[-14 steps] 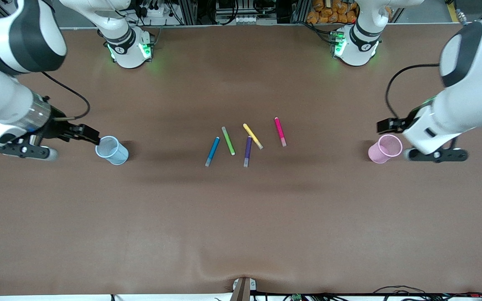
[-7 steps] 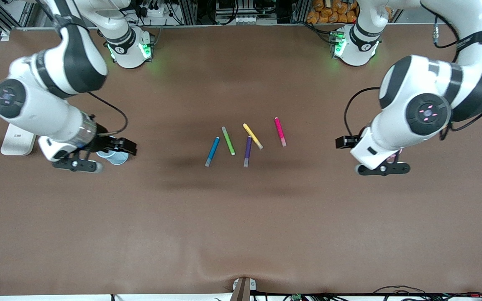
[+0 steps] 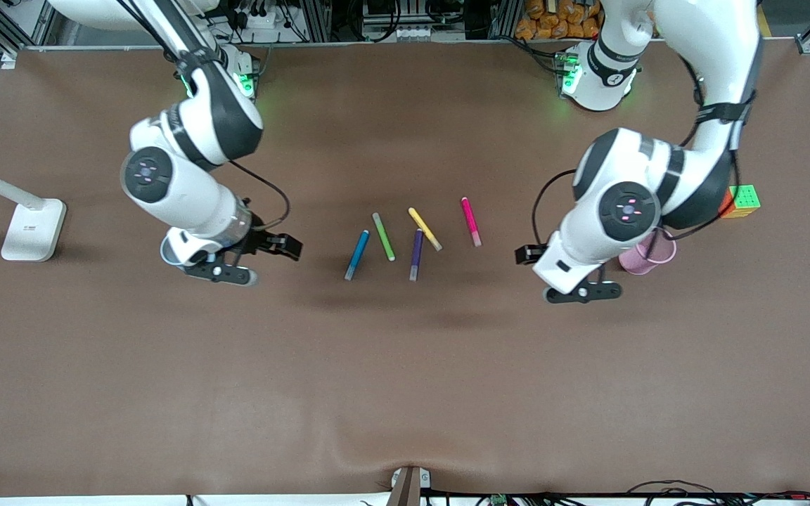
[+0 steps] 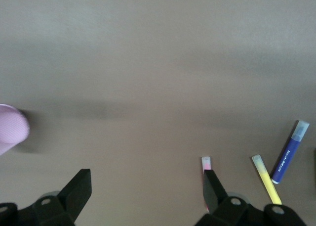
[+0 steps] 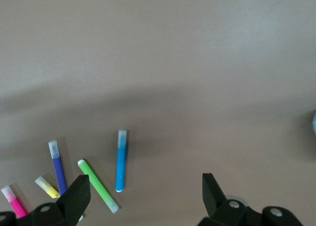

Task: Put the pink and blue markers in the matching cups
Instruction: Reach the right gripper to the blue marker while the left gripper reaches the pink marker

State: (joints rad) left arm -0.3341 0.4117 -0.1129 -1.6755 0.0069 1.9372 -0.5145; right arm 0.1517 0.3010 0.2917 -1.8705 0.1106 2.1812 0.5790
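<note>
The pink marker needs to go into the pink cup. My left gripper should reach the marker and grab its clear end to drop it in there.
The blue marker and the pink marker lie flat in a row of markers at mid-table. My right gripper is open and empty, between the blue cup and the blue marker. The arm hides the blue cup in the front view; only a sliver of it shows in the right wrist view. My left gripper is open and empty, between the pink cup and the pink marker. In the left wrist view, the pink marker's end shows by one finger and the pink cup at the edge.
Green, yellow and dark purple markers lie between the blue and pink ones. A Rubik's cube sits by the pink cup, toward the left arm's end. A white lamp base stands at the right arm's end.
Both arms have swung inward from beside their cups toward the markers at mid-table. The right arm now covers the blue cup. Both grippers stay open and empty.
</note>
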